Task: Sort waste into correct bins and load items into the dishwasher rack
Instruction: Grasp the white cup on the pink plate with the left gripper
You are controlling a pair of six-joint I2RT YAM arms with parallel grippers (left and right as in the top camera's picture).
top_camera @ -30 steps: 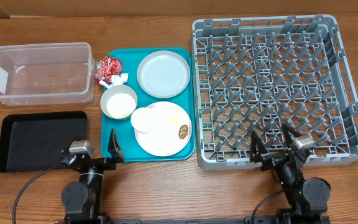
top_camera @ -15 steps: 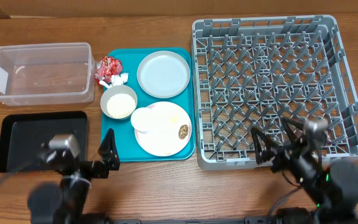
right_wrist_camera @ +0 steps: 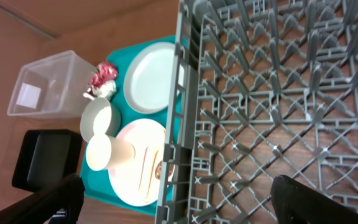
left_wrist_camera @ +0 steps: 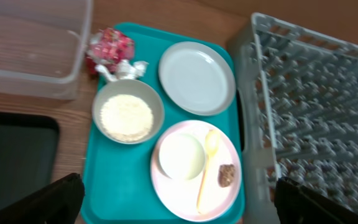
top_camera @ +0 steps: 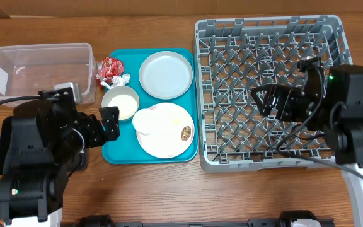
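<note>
My left gripper should next grab the white cup (top_camera: 147, 122) by the cup's rim, leaving the cup's base end free, to hand it over to my right gripper for the rack.
On the teal tray (top_camera: 115, 152) lie a red-and-silver foil wrapper (top_camera: 110, 67), a white tissue (top_camera: 123, 79), a small bowl of white grains (top_camera: 120, 103), a pale grey plate (top_camera: 166, 74) and a pinkish-white plate (top_camera: 171, 136). The pinkish-white plate carries a white cup (top_camera: 147, 122), a yellow utensil (left_wrist_camera: 207, 163) and a brown lump (top_camera: 186, 133). The grey rack (top_camera: 276, 38) stands on the right. My left gripper (top_camera: 109, 122) is open and empty, raised over the tray's left edge. My right gripper (top_camera: 270, 101) is open and empty, raised over the rack.
The clear tub (top_camera: 40, 72) stands at the back left. The black tray (left_wrist_camera: 14, 155) lies in front of it; in the overhead view my left arm covers most of it. Bare wooden table runs along the front.
Both arms have risen from the front edge of the table and moved back, the left over the black tray and teal tray edge, the right over the rack. No object has moved.
</note>
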